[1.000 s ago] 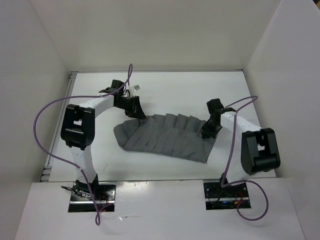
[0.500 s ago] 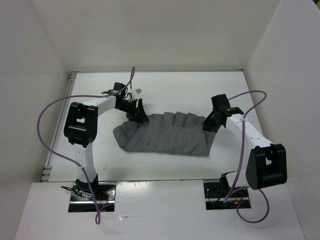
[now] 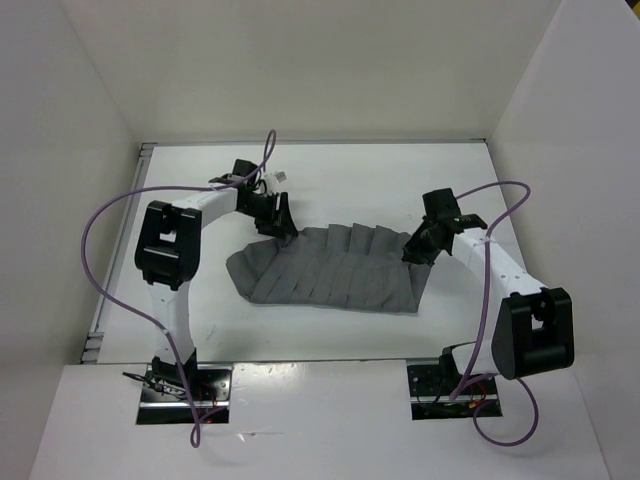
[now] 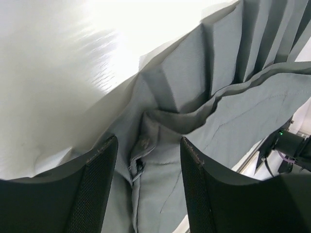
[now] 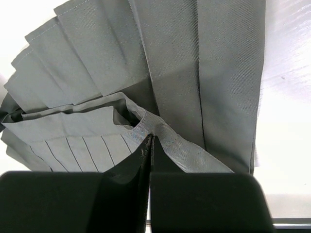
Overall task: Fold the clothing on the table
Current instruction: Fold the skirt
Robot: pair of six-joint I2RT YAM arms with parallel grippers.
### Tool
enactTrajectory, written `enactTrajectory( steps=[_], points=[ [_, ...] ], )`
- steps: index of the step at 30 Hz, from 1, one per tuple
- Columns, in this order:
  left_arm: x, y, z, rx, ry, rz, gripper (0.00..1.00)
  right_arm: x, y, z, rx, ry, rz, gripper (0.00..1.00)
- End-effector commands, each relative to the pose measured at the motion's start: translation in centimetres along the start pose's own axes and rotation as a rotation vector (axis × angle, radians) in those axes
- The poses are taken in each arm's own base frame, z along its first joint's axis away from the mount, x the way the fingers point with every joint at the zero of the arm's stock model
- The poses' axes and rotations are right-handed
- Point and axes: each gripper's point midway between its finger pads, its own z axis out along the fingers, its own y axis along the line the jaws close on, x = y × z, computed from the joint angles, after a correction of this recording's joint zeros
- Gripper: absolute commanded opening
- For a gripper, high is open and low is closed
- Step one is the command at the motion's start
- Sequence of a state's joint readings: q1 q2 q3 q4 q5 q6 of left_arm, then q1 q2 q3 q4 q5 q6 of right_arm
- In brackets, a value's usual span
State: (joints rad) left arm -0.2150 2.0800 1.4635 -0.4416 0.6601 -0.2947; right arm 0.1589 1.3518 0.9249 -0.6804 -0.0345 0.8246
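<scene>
The clothing [image 3: 330, 272] must stretch between both grippers for folding, so my left gripper should next grab its placket seam corner [image 3: 287, 240], opposite its band edge my right gripper pinches.
The clothing [image 3: 330, 272], a grey pleated skirt, lies spread across the middle of the white table [image 3: 350, 185]. My left gripper [image 3: 278, 222] hovers open over the skirt's upper left corner; in the left wrist view its fingers [image 4: 99, 170] stand wide on either side of a placket seam in the clothing [image 4: 233, 111], holding nothing. At the skirt's upper right corner my right gripper [image 3: 415, 252] is shut on it. There the jaws [image 5: 150, 138] pinch a band-like edge of the clothing [image 5: 194, 63], whose pleats fan away behind.
White walls enclose the table at the back, left and right. Purple cables loop off both arms. Bare white table [image 5: 286, 121] runs along the skirt's right edge, and more lies behind and in front of the skirt.
My left gripper has stayed open and moved slightly to the right over the skirt's corner. My right arm has risen, lifting the skirt's right corner.
</scene>
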Motion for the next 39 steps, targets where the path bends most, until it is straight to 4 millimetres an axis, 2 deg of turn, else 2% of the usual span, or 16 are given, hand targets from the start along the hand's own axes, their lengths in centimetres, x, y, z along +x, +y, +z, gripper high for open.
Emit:
enactTrajectory(
  steps=[1, 4, 7, 10, 11, 12, 16, 20, 22, 23, 25, 27, 29, 33, 36, 39],
  points=[
    [-0.9, -0.6, 1.0, 0.000, -0.008, 0.033, 0.62, -0.5, 0.6, -0.7, -0.032, -0.014, -0.011, 0.00],
    [0.0, -1.9, 1.2, 0.069, 0.023, 0.032, 0.62, -0.5, 0.6, -0.7, -0.032, -0.014, -0.011, 0.00],
    [0.3, -2.4, 0.8, 0.083, 0.020, 0.037, 0.62, -0.4, 0.5, -0.5, -0.025, -0.008, -0.020, 0.00],
    [0.9, -2.5, 0.8, 0.100, 0.040, 0.033, 0.55, -0.6, 0.8, -0.7, -0.032, -0.014, -0.020, 0.00],
    [1.4, -2.6, 0.9, 0.113, 0.052, 0.026, 0.50, -0.6, 0.8, -0.7, -0.032, -0.014, -0.020, 0.00],
    [1.7, -2.4, 1.0, 0.111, 0.058, 0.020, 0.32, -0.6, 0.8, -0.7, -0.032, -0.014, -0.020, 0.00],
    [2.2, -3.2, 0.7, 0.125, 0.067, 0.036, 0.00, -0.5, 0.8, -0.5, -0.031, -0.001, -0.020, 0.00],
    [1.0, -5.2, -1.3, 0.142, 0.032, 0.071, 0.00, -0.9, 1.3, -1.2, -0.054, -0.022, -0.021, 0.00],
    [-0.3, -7.2, -3.2, 0.154, -0.015, 0.107, 0.00, -1.6, 1.9, -2.4, -0.070, -0.052, -0.022, 0.00],
    [-1.6, -8.3, -4.5, 0.143, -0.061, 0.143, 0.00, -2.4, 2.4, -3.4, -0.080, -0.085, -0.023, 0.00],
    [-2.5, -9.2, -5.7, 0.127, -0.086, 0.160, 0.00, -3.2, 2.9, -4.3, -0.092, -0.115, -0.032, 0.00],
    [-4.1, -10.0, -7.2, 0.130, -0.133, 0.185, 0.00, -4.3, 4.0, -5.6, -0.124, -0.160, -0.044, 0.00],
    [-5.1, -9.8, -8.5, 0.123, -0.164, 0.170, 0.00, -5.1, 4.6, -6.3, -0.137, -0.188, -0.054, 0.00],
    [-4.9, -11.0, -9.9, 0.129, -0.187, 0.182, 0.00, -5.4, 4.9, -6.1, -0.134, -0.187, -0.072, 0.00],
    [-4.1, -10.4, -10.3, 0.085, -0.195, 0.151, 0.00, -5.9, 5.4, -5.8, -0.140, -0.195, -0.083, 0.00],
    [-4.4, -9.3, -10.7, 0.026, -0.230, 0.123, 0.00, -6.8, 5.7, -5.2, -0.125, -0.209, -0.101, 0.00]
  ],
)
